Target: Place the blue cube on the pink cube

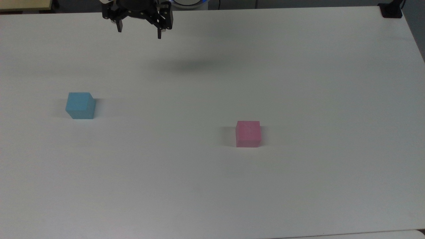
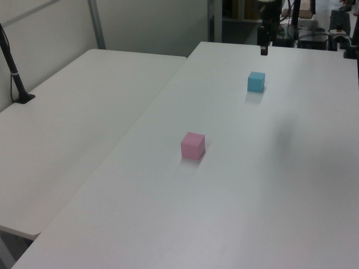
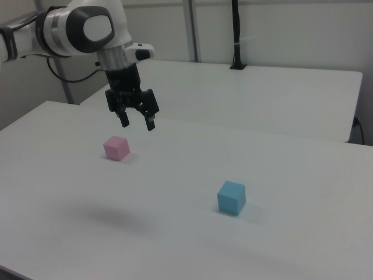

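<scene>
The blue cube [image 2: 256, 82] needs to sit squarely on the pink cube [image 2: 192, 146], so next I need to pick it up with my gripper by its upright sides.
The blue cube [image 1: 80, 105] rests on the white table [image 1: 212, 186] toward the top view's left; it also shows as the blue cube [image 2: 256, 82] and the blue cube [image 3: 231, 197]. The pink cube [image 1: 248, 133] sits apart from it, right of centre in the top view, seen again as the pink cube [image 2: 193, 145] and the pink cube [image 3: 116, 147]. My gripper [image 1: 139, 32] hangs high above the table near its far edge, open with nothing between its fingers. In the right view the gripper [image 3: 137, 123] hovers above and right of the pink cube.
A second white table [image 2: 73, 112] adjoins on the left view's left, carrying a black clamped post [image 2: 17, 84]. A black mount [image 1: 391, 10] sits at the top view's far right corner. The arm's shadow [image 1: 196, 64] falls on the table.
</scene>
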Controlling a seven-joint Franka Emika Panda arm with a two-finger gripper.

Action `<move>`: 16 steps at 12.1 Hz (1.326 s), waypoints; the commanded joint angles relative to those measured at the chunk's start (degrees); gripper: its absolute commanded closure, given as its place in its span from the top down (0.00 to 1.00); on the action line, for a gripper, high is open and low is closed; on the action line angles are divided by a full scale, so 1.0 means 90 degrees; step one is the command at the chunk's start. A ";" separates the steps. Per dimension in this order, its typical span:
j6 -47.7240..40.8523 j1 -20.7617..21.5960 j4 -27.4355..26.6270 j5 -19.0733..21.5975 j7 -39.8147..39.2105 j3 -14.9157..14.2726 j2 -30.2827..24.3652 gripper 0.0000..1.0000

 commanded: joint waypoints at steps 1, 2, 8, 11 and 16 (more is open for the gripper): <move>0.0067 -0.0015 0.0025 0.0180 -0.0699 -0.0016 0.0080 1.00; 0.0068 -0.0015 0.0027 0.0183 -0.0715 -0.0017 0.0082 1.00; 0.0146 -0.0015 0.0047 0.0183 -0.0725 -0.0046 0.0092 1.00; 0.1050 -0.0054 0.0134 0.0163 -0.0793 -0.0435 0.0665 1.00; 0.2497 -0.0385 0.0125 0.0017 -0.1427 -0.0875 0.2053 1.00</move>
